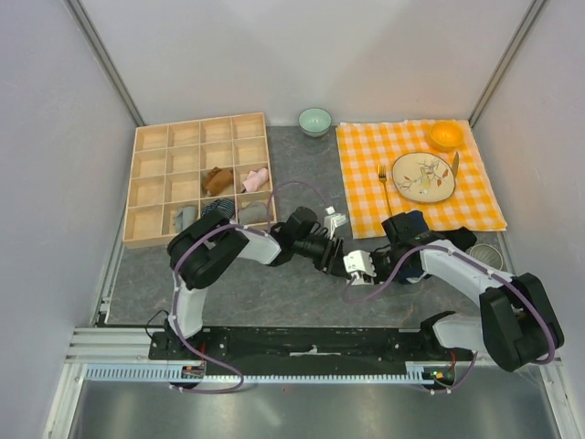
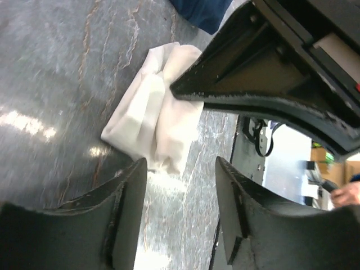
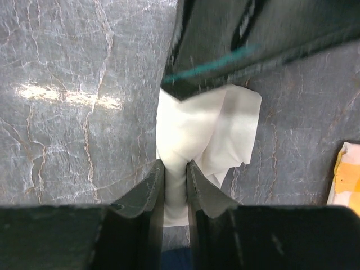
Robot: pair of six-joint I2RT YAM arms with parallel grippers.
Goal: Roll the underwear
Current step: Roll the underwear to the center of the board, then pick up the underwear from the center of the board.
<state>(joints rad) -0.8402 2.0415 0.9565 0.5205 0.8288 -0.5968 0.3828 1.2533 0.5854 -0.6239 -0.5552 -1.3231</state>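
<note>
My left gripper will next grab the edge of the underwear opposite my right gripper, to put the cream-white underwear (image 3: 197,121) rolled into a compartment.
The cream-white underwear (image 3: 197,121) lies crumpled on the grey tabletop between my two grippers; it also shows in the left wrist view (image 2: 152,118). My right gripper (image 3: 175,167) is shut on a pinched fold at its near edge. My left gripper (image 2: 181,169) is open and empty, just short of the cloth's opposite edge, facing the right gripper. In the top view the two grippers, left (image 1: 334,256) and right (image 1: 366,267), meet at mid-table and cover most of the cloth. The rust-brown underwear (image 1: 217,180) sits rolled in a compartment of the wooden box.
The wooden compartment box (image 1: 151,174) stands at the back left, also holding a pink item (image 1: 256,178), grey items and a dark striped sock bundle (image 1: 218,207). A dark blue cloth (image 1: 409,224) lies by the right arm. The checked cloth (image 1: 361,174) carries a plate, fork and orange bowl.
</note>
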